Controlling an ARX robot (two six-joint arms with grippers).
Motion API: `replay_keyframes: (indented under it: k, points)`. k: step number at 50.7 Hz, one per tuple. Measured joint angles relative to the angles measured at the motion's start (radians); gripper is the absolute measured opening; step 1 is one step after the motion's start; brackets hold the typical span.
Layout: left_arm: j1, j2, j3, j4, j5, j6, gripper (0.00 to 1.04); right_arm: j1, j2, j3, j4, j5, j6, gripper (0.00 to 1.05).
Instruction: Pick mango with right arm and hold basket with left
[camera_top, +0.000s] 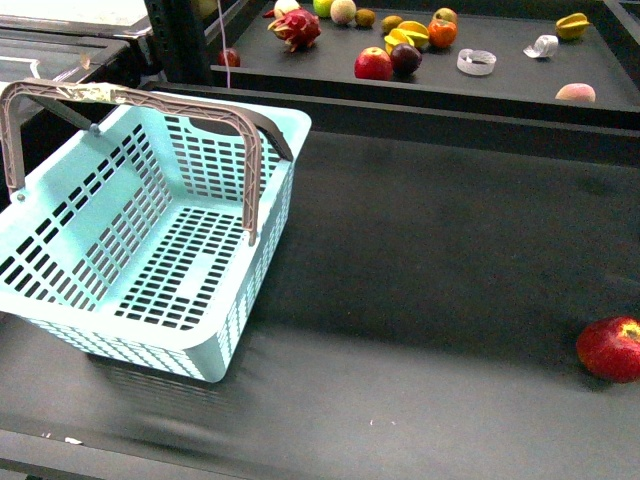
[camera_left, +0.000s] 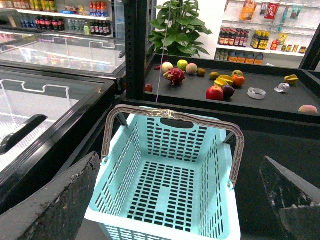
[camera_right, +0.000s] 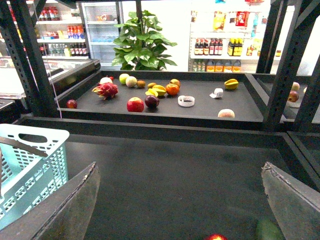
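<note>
The turquoise basket has to be held steady for the mango, so my left gripper will grab it next by its grey-brown taped handle.
The turquoise basket stands empty on the left of the dark table, both grey-brown handles up, one taped. My left gripper is open above and in front of the basket, its fingers wide on either side and touching nothing. My right gripper is open and empty over bare table, with the basket's corner to one side. No plain yellow mango shows clearly. A blurred greenish shape lies by one right finger, and I cannot tell what it is. Neither arm shows in the front view.
A red apple lies at the table's right edge and shows in the right wrist view. The raised back shelf holds a red apple, dragon fruit, orange, yellow star fruit and others. A black post stands behind the basket.
</note>
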Motion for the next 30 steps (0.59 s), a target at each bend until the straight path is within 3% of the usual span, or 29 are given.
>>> replay_keyframes:
  k: [30]
  points:
    - [0.000, 0.000, 0.000, 0.000, 0.000, 0.000, 0.97, 0.000, 0.000, 0.000, 0.000, 0.000, 0.000, 0.96]
